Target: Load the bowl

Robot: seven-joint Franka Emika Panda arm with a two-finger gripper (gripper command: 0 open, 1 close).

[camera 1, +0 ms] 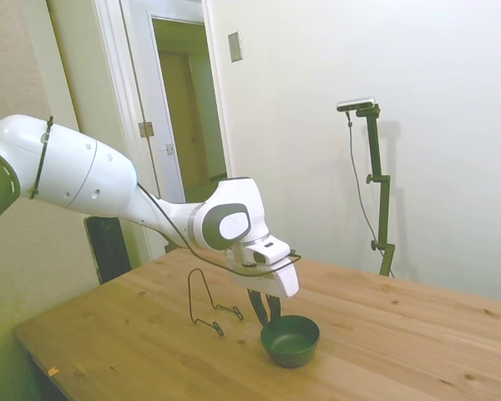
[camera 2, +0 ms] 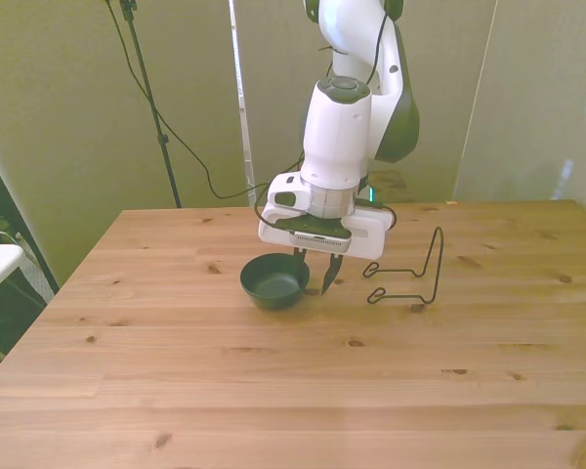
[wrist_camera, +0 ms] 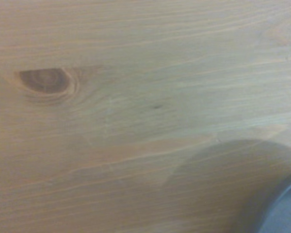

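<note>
The robot's gripper should next grab the bowl by the thin side at its rim (wrist_camera: 277,198), because the bowl's round body is wider than the gripper's open fingers.
The small dark green bowl (camera 1: 290,338) (camera 2: 273,280) stands upright on the wooden table, with nothing inside it. My gripper (camera 1: 265,307) (camera 2: 313,269) points down at the bowl's edge, on the side toward the front view's right. It is open: one finger comes down at the rim, the other finger (camera 2: 330,276) stands outside the bowl close to the tabletop. I cannot tell whether either finger touches the rim. The wrist view is mostly blurred wood grain, with a dark curve of the bowl (wrist_camera: 286,213) in one corner.
A thin black wire rack (camera 1: 204,301) (camera 2: 415,278) stands on the table (camera 2: 273,391) a short way from the gripper, on the front view's right. A wall lies behind the table, and a doorway shows in the side view.
</note>
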